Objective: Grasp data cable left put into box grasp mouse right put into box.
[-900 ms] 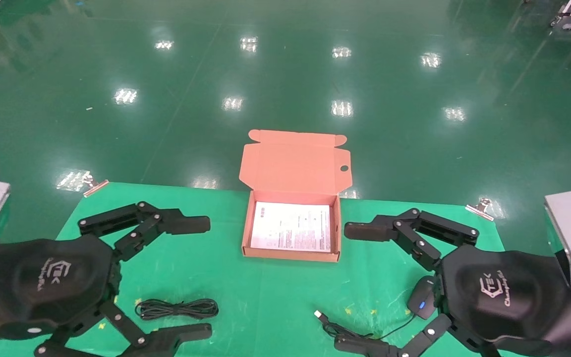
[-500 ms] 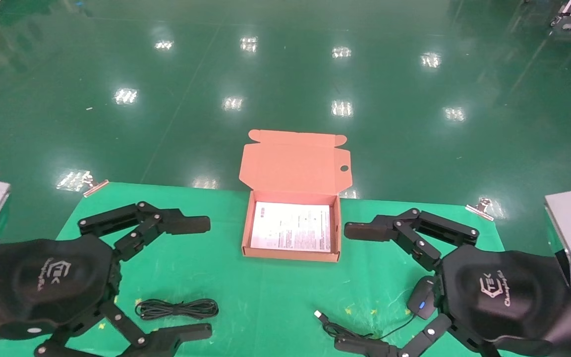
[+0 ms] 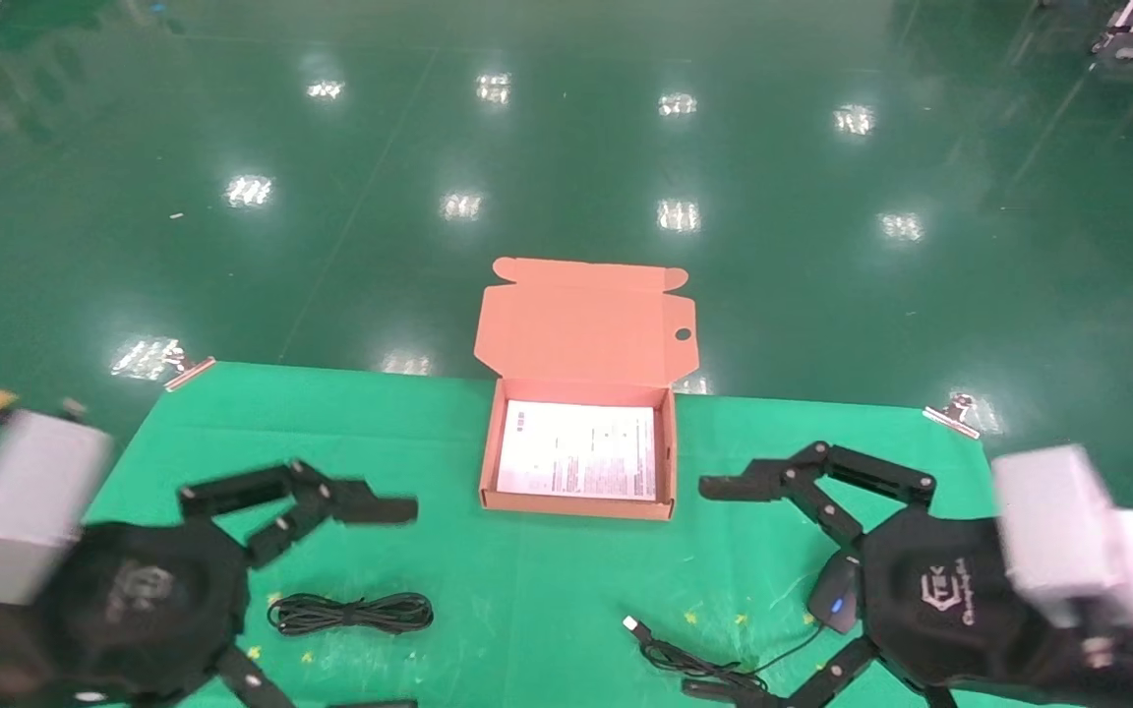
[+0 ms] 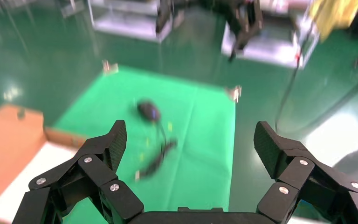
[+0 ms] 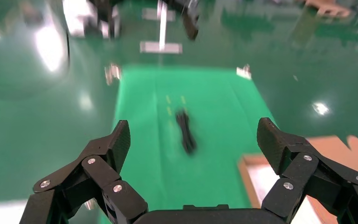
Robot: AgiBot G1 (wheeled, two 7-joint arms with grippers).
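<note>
The left gripper grabs the data cable by its cinched middle next, since the cable's loops are fanning out at both ends.
The data cable, a flat black bundle, lies on the green cloth at the near left. My left gripper is open and empty, its fingers either side of the cable as seen from the head. The black mouse with a blue spot lies near right, partly hidden by my right gripper, which is open and empty. Its cord runs to a silver USB plug. The box stands open at the middle with a white sheet inside. The left wrist view shows the mouse. The right wrist view shows the cable.
The box lid stands up behind the box, past the table's far edge. Metal clips hold the cloth at the far corners. Shiny green floor lies beyond. Small yellow marks dot the cloth near the cable and the mouse.
Both arms have moved: the grippers have come down closer to the table. The cable, the mouse and the box have not moved.
</note>
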